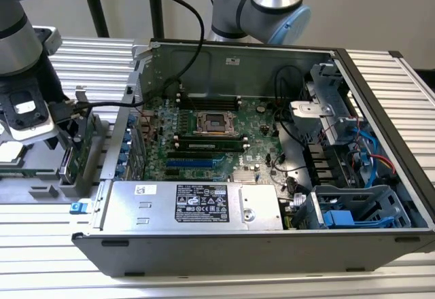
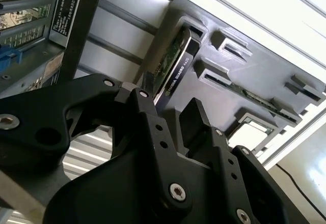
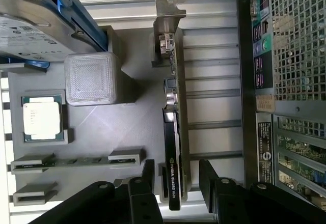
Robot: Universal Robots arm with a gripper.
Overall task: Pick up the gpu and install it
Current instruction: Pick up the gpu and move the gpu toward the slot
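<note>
I will next grab the flat black-covered end [image 3: 173, 170] with my gripper to install the GPU, because the bracket end [image 3: 168, 20] bends outward and its parts stick up.
The gpu [image 3: 172, 147] stands on its long edge in a slot of the grey holder tray [image 3: 137, 127], black cover to one side and silver end bracket [image 3: 169, 7] at the far end. My gripper [image 3: 175, 183] is open, with one black finger [image 3: 147, 175] on each side of the card's near end and a small gap to each face. In the second wrist view the same fingers [image 2: 145, 104] flank the gpu [image 2: 175, 66]. In the exterior view the gripper [image 1: 68, 126] hangs over the gpu [image 1: 70, 157] at the exterior view's left, outside the computer case.
The open computer case [image 1: 380, 143] lies at the exterior view's right of the tray, with the motherboard [image 1: 211, 143] and power supply [image 1: 197, 204] inside. The tray also holds a processor chip [image 3: 43, 118], a grey block [image 3: 94, 79], a drive [image 3: 35, 25] and a RAM stick [image 3: 76, 162]. A second arm [image 1: 272, 0] stands behind the case.
</note>
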